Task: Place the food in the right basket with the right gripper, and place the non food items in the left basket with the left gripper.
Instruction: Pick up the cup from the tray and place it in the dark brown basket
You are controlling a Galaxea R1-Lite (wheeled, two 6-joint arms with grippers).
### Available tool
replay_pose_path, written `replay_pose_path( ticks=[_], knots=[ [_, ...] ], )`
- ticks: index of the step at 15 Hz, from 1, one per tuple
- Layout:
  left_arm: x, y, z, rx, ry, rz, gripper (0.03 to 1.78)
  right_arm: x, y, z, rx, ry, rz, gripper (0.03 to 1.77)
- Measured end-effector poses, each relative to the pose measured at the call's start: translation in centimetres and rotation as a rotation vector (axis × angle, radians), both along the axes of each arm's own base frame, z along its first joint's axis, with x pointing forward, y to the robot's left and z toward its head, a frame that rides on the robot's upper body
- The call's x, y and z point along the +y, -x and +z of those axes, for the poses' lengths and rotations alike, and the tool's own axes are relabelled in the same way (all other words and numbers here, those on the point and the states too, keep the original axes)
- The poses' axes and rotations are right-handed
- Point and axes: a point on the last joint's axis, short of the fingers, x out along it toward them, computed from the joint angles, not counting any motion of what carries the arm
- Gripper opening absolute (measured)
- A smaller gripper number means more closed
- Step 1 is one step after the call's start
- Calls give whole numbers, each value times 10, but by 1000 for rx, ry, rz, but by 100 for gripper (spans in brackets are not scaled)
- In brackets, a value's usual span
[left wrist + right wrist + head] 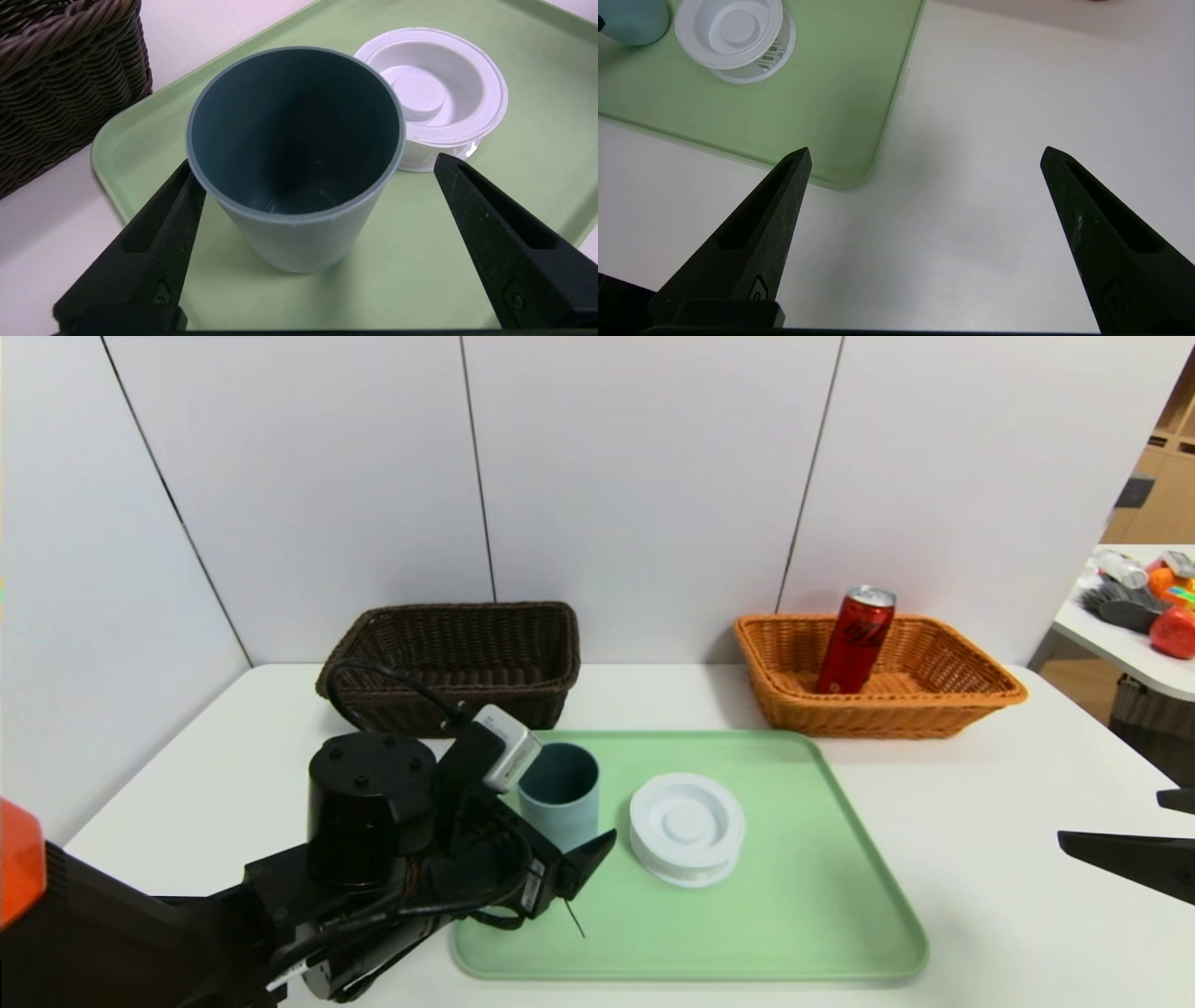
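The non-food cup needs to go into the dark brown basket (448, 658), so next my left gripper should grab the cup by its outer side below the cup's rim (560, 821).
The red can (856, 639) stands leaning inside the orange right basket (971, 705) at the back right. Back left sits the dark brown left basket (448, 658), with nothing showing inside it. A blue-grey cup (560, 793) (294, 154) stands upright on the green tray (840, 915), with the white disc (686, 826) (434, 93) beside it. My left gripper (569, 845) (314, 161) is open, its fingers straddling the cup: one finger lies close to the rim, the other stands well apart. My right gripper (1111, 817) (925, 150) hangs open over bare table, right of the tray.
The tray's near right corner (850, 172) lies just beside the right gripper. A side table (1120, 644) with colourful items stands at the far right. White wall panels close the back behind both baskets.
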Motion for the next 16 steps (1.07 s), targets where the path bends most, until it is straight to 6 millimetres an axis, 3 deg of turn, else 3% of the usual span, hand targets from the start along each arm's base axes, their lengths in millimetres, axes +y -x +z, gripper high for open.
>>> replay_pose_path(
  ticks=[16],
  knots=[
    [-15,-11,-22,5,40,38,169,0,2,-1,1,1,-1,169]
  ],
)
